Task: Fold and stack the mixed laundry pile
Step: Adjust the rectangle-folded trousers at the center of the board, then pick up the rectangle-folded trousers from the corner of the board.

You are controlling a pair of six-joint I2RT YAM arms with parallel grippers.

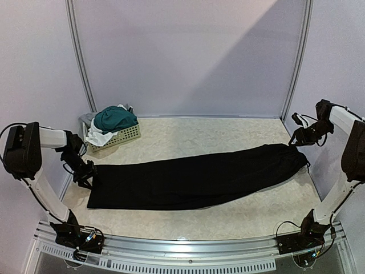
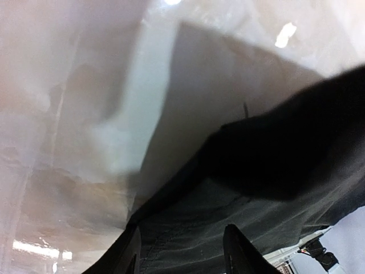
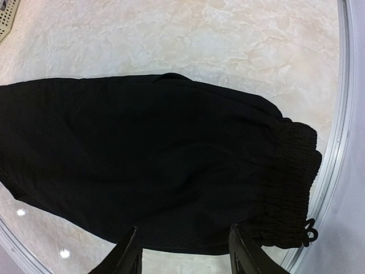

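Observation:
I should next use my left gripper to pick up the black trousers [image 1: 194,180] by their leg ends, so that the legs can be folded over toward the elastic waistband.
Long black trousers [image 1: 194,180] lie flat across the table, leg ends at the left and elastic waistband [image 3: 292,182] at the right. Dark teal-green shorts [image 1: 116,119] and a white cloth [image 1: 98,137] sit heaped in the basket at the back left. My left gripper [image 1: 85,176] is open at the leg ends. In the left wrist view its jaws [image 2: 182,228] stand apart over the black fabric [image 2: 274,165]. My right gripper [image 1: 297,138] is open, just above the waistband end. In the right wrist view it [image 3: 185,228] hovers over the trousers' near edge, holding nothing.
A small pale perforated basket [image 1: 128,135] stands at the back left against the wall, with its corner showing in the right wrist view [image 3: 4,17]. The marbled tabletop [image 1: 199,134] is bounded by a metal rail [image 3: 336,142] and white walls.

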